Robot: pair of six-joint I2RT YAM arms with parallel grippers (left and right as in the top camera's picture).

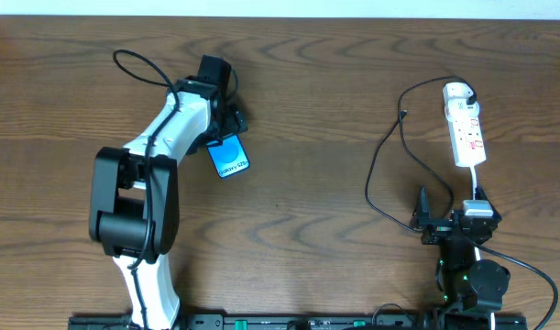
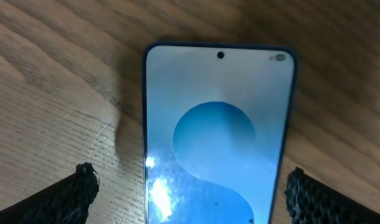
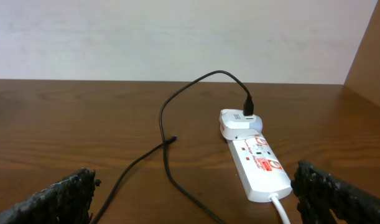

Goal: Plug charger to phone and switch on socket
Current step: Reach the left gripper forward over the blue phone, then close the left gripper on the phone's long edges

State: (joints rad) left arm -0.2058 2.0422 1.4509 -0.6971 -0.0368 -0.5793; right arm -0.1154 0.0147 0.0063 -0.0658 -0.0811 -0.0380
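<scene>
My left gripper's fingers are still above the phone's long edges with a wide gap of wood on only one side, so it needs to lower about 3 cm and only then close on the phone.
The phone (image 1: pixel 230 158) lies flat on the wooden table, blue screen up with a cyan oval. My left gripper (image 1: pixel 227 135) is open over it. In the left wrist view the phone (image 2: pixel 217 130) lies between the two fingers of the left gripper (image 2: pixel 193 198), neither touching it. The white socket (image 1: pixel 466 133) lies at the far right with a white adapter (image 1: pixel 456 92) plugged in. The black charger cable (image 1: pixel 371 174) loops left from it, its plug tip (image 1: pixel 403 115) free on the table. My right gripper (image 1: pixel 449 206) is open and empty, near the socket's cord end. The right wrist view shows the socket (image 3: pixel 258 165), cable (image 3: pixel 163 124) and tip (image 3: pixel 172 139) ahead of the right gripper (image 3: pixel 196 199).
The socket's white cord (image 3: pixel 282 208) runs back toward my right arm. A pale wall stands behind the table's far edge (image 3: pixel 177 79). A thick black robot cable (image 1: pixel 137 64) arcs by my left arm.
</scene>
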